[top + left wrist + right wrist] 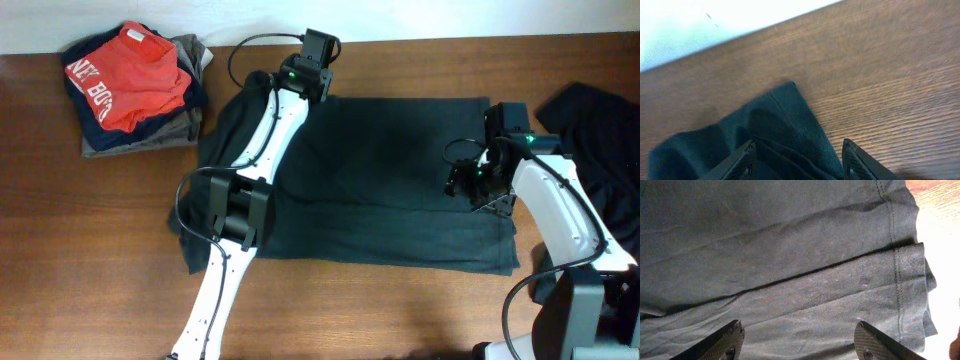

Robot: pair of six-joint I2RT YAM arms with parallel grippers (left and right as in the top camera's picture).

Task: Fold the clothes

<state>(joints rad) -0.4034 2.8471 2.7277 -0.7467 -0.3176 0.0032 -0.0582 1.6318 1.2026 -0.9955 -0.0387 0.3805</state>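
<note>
My left gripper pinches the dark green garment (380, 190) by its far edge near the wall next, to fold it over the garment's near part.
A dark green garment (380, 190) lies spread flat across the middle of the table, folded over along its near part. My left gripper (318, 55) is at the garment's far edge near the wall. In the left wrist view the left gripper (797, 152) is open, with a bunched corner of the garment (775, 125) lying between its fingers. My right gripper (463, 180) hovers over the garment's right part. In the right wrist view the right gripper (797, 332) is open above flat cloth, with a fold line and the hemmed edge (897, 280) in sight.
A pile of folded clothes with a red printed shirt (130, 75) on top sits at the far left. A heap of dark clothes (600, 120) lies at the right edge. Bare wooden tabletop (90, 250) surrounds the garment.
</note>
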